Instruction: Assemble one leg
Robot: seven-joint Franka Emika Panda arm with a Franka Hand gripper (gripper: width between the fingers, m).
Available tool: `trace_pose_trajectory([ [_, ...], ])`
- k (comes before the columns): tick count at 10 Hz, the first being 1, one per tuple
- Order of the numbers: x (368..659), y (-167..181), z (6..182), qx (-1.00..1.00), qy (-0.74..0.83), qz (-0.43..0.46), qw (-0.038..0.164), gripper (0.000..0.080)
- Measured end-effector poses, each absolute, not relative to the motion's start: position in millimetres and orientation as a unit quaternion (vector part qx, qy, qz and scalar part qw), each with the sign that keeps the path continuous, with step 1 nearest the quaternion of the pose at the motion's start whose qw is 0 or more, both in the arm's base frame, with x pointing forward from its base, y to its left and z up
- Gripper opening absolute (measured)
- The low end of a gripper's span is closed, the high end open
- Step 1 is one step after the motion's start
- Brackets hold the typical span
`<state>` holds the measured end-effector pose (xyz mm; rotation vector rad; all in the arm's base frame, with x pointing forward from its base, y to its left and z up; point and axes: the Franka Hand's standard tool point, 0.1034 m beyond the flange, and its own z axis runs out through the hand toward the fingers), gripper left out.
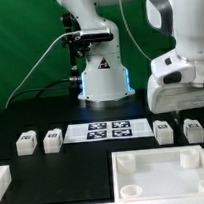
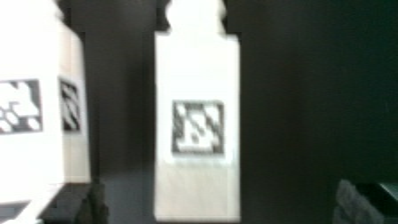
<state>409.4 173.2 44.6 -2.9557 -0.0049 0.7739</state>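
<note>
The robot's gripper should next grab the leg by its tagged body (image 2: 198, 130), so the leg's round end stays free to fit into the white tray.
Four small white legs stand in a row on the black table: two at the exterior view's left (image 1: 26, 144) (image 1: 53, 141) and two at the right (image 1: 163, 133) (image 1: 192, 130). My gripper (image 1: 178, 108) hangs just above the two right legs. In the wrist view a leg (image 2: 196, 110) with a black-and-white tag lies in line with the gap between my fingers, and a second leg (image 2: 36, 105) shows beside it. My gripper (image 2: 217, 205) is open, with its dark fingertips (image 2: 63, 205) wide apart and touching nothing.
The marker board (image 1: 109, 129) lies in the middle of the row of legs. The large white rimmed tray (image 1: 123, 160) sits at the front right. Another white part (image 1: 1, 179) lies at the front left edge. The arm's base (image 1: 100, 75) stands behind.
</note>
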Motion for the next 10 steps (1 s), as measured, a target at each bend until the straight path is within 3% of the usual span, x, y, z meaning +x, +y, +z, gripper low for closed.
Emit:
trace_pose_trajectory([
  [1, 419, 175, 41.5, -0.96, -0.001, 0.277, 0.046, 0.0649],
  [4, 402, 177, 38.9, -0.904, -0.005, 0.427, 0.033, 0.0649],
  [6, 398, 178, 23.5, -0.903, -0.005, 0.427, 0.037, 0.0649],
  [10, 380, 183, 9.4, -0.899, -0.008, 0.437, 0.031, 0.0649],
])
